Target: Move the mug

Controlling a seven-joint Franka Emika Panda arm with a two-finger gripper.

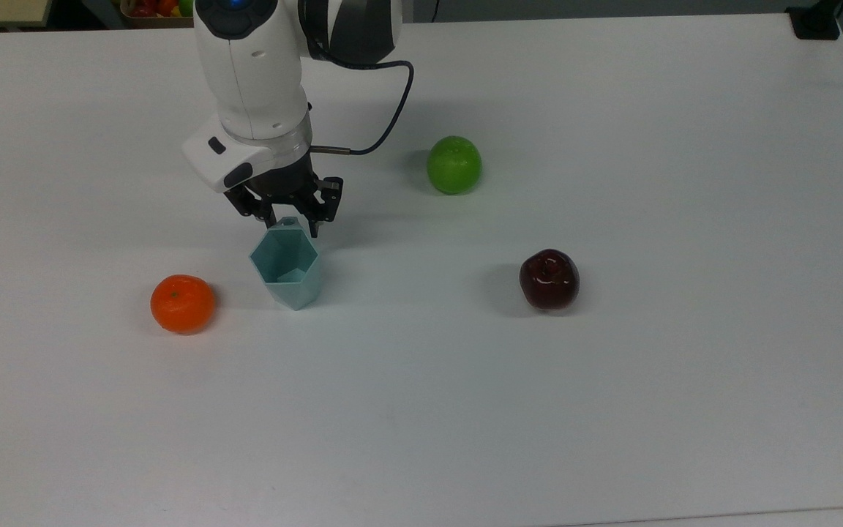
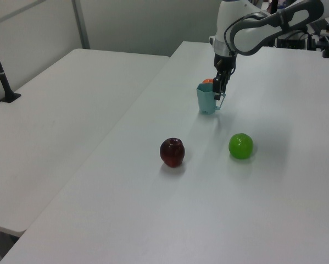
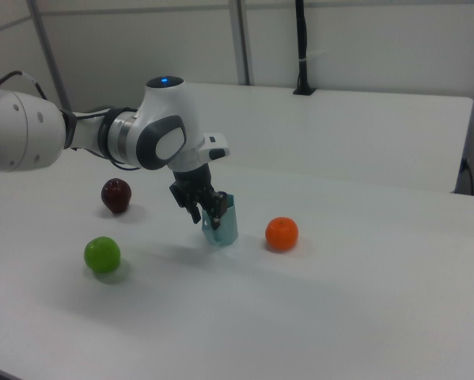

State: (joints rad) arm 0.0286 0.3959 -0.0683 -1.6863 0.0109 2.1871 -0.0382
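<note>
My gripper needs to move the mug, so next it needs to grab the teal mug [image 2: 206, 100] by its small handle tab [image 2: 221, 102].
The pale teal faceted mug [image 1: 286, 267] stands upright on the white table [image 1: 612, 410], its small handle tab pointing to the table's far side in the top view. My gripper [image 1: 293, 225] hangs low at that far rim, one finger on each side of the handle tab. The fingers are open but closer together, with small gaps to the tab. In the left view the gripper [image 2: 219, 92] sits at the handle side of the mug [image 2: 207, 100]. In the right view the gripper [image 3: 207, 212] is just left of the mug [image 3: 223, 226].
An orange [image 1: 182, 303] lies close to the mug on the top view's left. A green apple [image 1: 454, 164] and a dark red apple [image 1: 549, 279] lie on the top view's right. A black cable loops from the wrist toward the green apple.
</note>
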